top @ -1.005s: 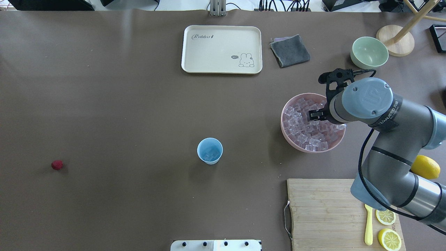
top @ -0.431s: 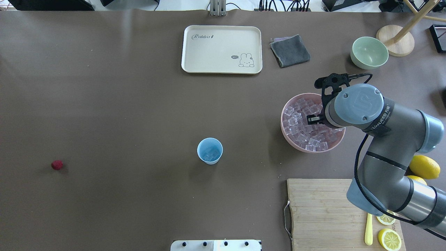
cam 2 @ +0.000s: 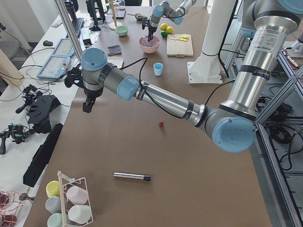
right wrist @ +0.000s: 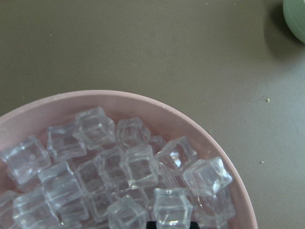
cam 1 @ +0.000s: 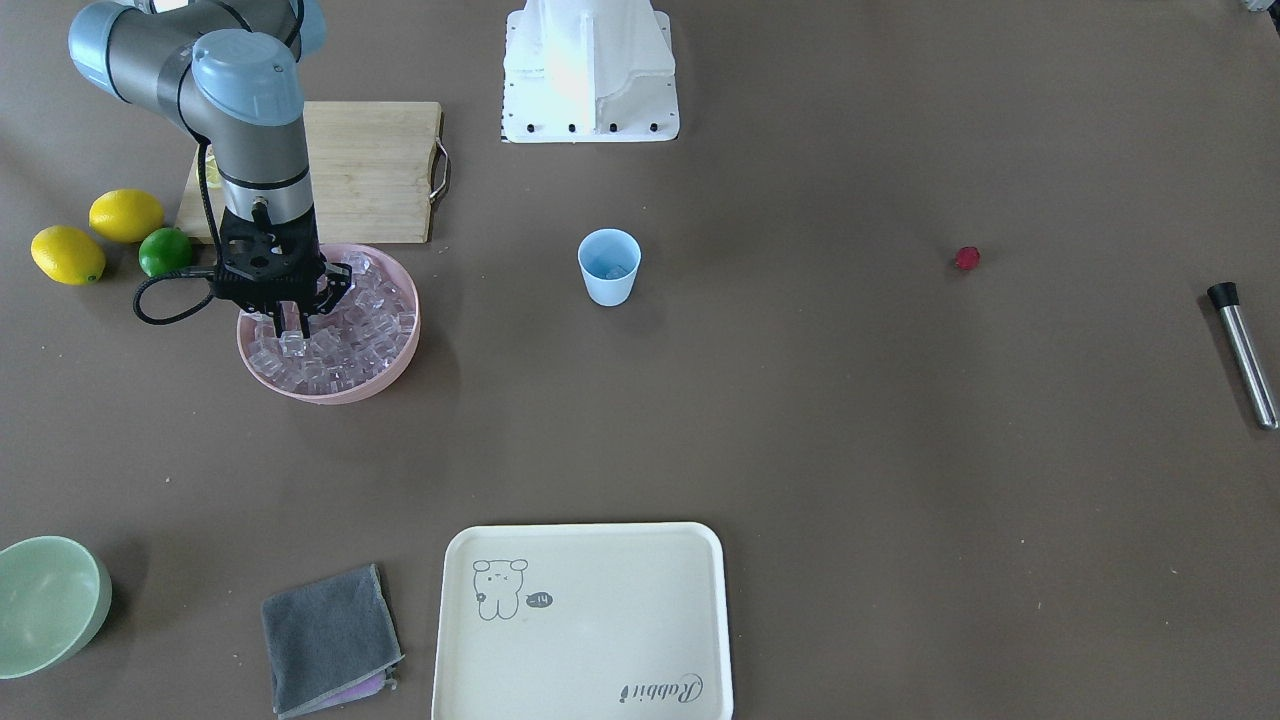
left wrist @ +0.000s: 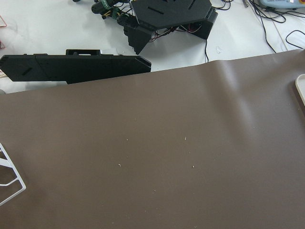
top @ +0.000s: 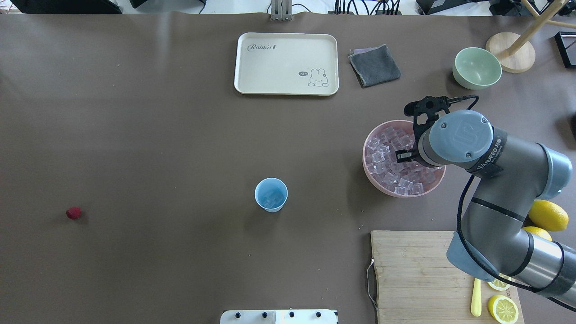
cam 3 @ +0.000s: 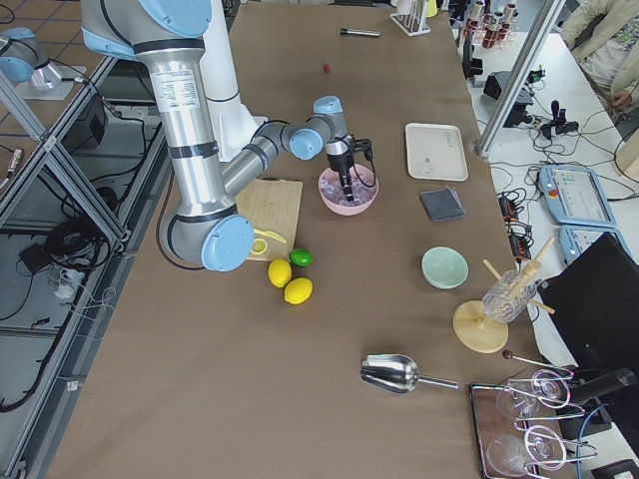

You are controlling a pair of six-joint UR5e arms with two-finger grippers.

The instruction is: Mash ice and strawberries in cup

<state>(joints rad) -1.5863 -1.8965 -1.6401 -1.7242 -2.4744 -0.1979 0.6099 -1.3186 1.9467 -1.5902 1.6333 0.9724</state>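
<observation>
My right gripper holds the clear ice cube by its sides and will next carry it to the blue cup, to fill the cup [cam 1: 609, 266] with ice for mashing.
The light blue cup [top: 271, 194] stands mid-table with a few ice cubes [top: 271, 199] in it; it also shows in the front view [cam 1: 609, 266]. The small dark red strawberry [top: 74, 213] lies alone far to the left. More ice [top: 382, 153] fills the pink bowl [top: 365, 157]. My right gripper [cam 1: 292, 325] points straight down into that bowl, its jaws closed on a cube [right wrist: 172, 207] on top of the pile. My left gripper [cam 2: 87, 104] shows only in the exterior left view, above the table's far end; I cannot tell whether it is open.
A cream tray [top: 286, 63], a grey cloth [top: 374, 65] and a pale green bowl [top: 477, 67] stand at the back. A cutting board [top: 414, 274] with lemon halves [top: 503, 308], whole lemons [top: 548, 215] and a lime [cam 1: 165, 250] are near the right arm. A steel muddler [cam 1: 1245, 355] lies far left.
My right arm has shifted a little left and toward the robot over the pink bowl, with the gripper down among the ice. The cup and strawberry have not moved.
</observation>
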